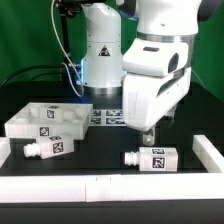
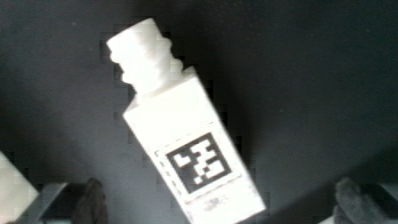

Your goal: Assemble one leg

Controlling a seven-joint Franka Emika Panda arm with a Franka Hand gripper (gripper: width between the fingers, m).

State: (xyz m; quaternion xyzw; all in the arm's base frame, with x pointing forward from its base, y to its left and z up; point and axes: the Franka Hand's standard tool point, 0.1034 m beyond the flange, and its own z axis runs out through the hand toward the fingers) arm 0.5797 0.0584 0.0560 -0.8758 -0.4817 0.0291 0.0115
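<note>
The leg's tagged block is below my fingers, and black table shows between them, so my gripper should lower first and then close on the leg.
One leg (image 1: 152,157) lies flat on the black table, a small white block with a square tag on its side; in the wrist view (image 2: 187,135) its narrow stub (image 2: 143,50) points away from the jaws. My gripper (image 1: 150,133) hangs just above this leg. In the wrist view the gripper (image 2: 217,205) is open, with one dark finger (image 2: 71,200) on each side of the leg's tagged end and not touching it. A second leg (image 1: 50,147) lies toward the exterior view's left.
The big flat white panel (image 1: 45,120) with tags lies behind the second leg. The marker board (image 1: 105,113) lies at the robot's base. White rails border the table at the left (image 1: 6,150), the right (image 1: 207,150) and the front (image 1: 110,186).
</note>
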